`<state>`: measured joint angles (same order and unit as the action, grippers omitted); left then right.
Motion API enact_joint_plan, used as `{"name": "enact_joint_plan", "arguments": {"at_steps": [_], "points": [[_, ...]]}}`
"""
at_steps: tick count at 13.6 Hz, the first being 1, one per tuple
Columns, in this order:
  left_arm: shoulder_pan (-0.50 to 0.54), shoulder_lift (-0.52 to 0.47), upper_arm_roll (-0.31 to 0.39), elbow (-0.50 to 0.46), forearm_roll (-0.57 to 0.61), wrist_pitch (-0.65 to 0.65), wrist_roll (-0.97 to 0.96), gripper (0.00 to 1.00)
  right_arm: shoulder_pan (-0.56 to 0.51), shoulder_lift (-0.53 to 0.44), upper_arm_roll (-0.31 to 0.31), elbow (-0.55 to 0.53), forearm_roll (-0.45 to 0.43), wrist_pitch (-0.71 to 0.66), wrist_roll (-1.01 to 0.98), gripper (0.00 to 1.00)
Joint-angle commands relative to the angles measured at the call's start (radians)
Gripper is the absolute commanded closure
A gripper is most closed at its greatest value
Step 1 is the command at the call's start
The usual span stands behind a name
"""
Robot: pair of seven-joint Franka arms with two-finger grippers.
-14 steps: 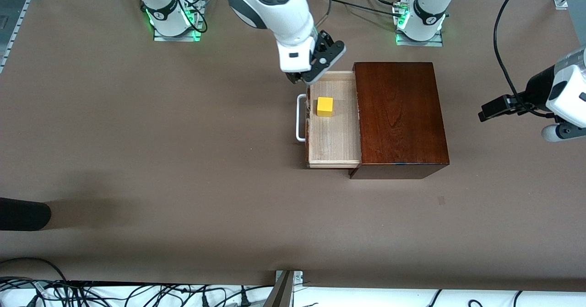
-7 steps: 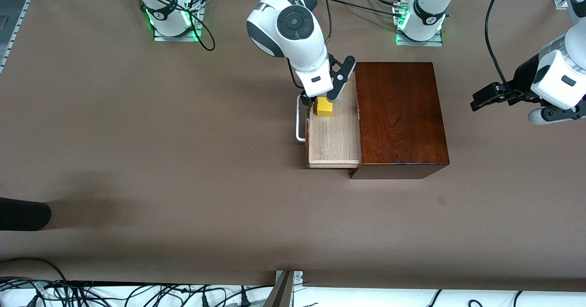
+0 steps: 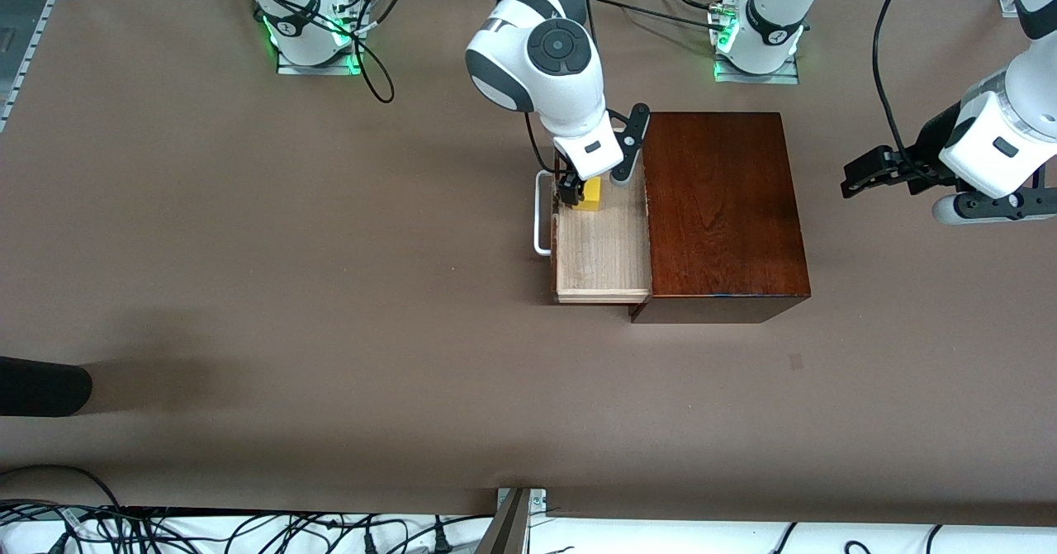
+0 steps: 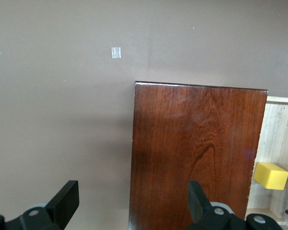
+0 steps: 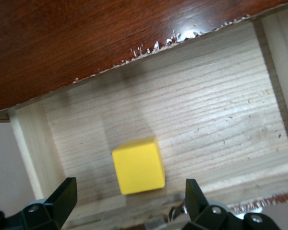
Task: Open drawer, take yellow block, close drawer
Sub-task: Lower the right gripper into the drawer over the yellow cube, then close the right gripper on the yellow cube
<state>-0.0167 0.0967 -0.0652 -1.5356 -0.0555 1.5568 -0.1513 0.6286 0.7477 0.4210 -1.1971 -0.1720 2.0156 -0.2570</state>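
Observation:
The yellow block needs to come out of the open drawer [image 3: 603, 253], so the robot's right gripper should grab it by its opposite sides next.
The drawer [image 3: 603, 253] is pulled out of the dark-brown box [image 3: 718, 207], with its white handle [image 3: 541, 220] toward the right arm's end of the table. The yellow block [image 3: 591, 199] lies in the drawer near the handle. My right gripper [image 3: 583, 188] is open and low over the block. In the right wrist view the block [image 5: 138, 165] sits on the drawer floor [image 5: 206, 120] just ahead of my right gripper [image 5: 129, 206], between the lines of the two fingers. My left gripper [image 3: 865, 179] is open and empty, up over the table at the left arm's end. The left wrist view shows the box [image 4: 197, 153] and the block [image 4: 270, 175].
A dark rounded object [image 3: 41, 385] pokes in at the table's edge at the right arm's end, near the front camera. A small tape mark [image 3: 795, 362] lies on the brown table nearer the camera than the box. Cables run along the near edge.
My right gripper has come down from over the drawer's corner nearest the robot bases to over the yellow block. My left gripper has drifted a little toward the box.

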Motion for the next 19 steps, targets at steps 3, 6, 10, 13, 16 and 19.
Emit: {"name": "enact_joint_plan", "arguments": {"at_steps": [3,6,10,13,16,19], "points": [[-0.088,-0.038,0.09,-0.038,0.066,0.012,0.091,0.0,0.019,0.047,-0.008,0.042,-0.041,0.015,-0.056,0.0],[-0.078,-0.023,0.082,-0.028,0.065,0.011,0.105,0.0,0.026,0.062,-0.013,0.042,-0.07,0.029,-0.062,0.0],[-0.072,-0.011,0.09,-0.005,0.065,0.019,0.118,0.0,0.04,0.088,-0.022,0.042,-0.089,0.055,-0.059,0.0],[-0.051,-0.012,0.091,-0.008,0.065,0.013,0.116,0.0,0.057,0.096,-0.034,0.039,-0.104,0.071,-0.054,0.0],[-0.046,-0.012,0.09,-0.003,0.066,0.002,0.107,0.0,0.069,0.099,-0.045,0.033,-0.109,0.071,-0.053,0.0],[-0.046,-0.009,0.09,-0.003,0.066,0.002,0.107,0.0,0.071,0.111,-0.045,0.031,-0.122,0.08,-0.053,0.0]]}}
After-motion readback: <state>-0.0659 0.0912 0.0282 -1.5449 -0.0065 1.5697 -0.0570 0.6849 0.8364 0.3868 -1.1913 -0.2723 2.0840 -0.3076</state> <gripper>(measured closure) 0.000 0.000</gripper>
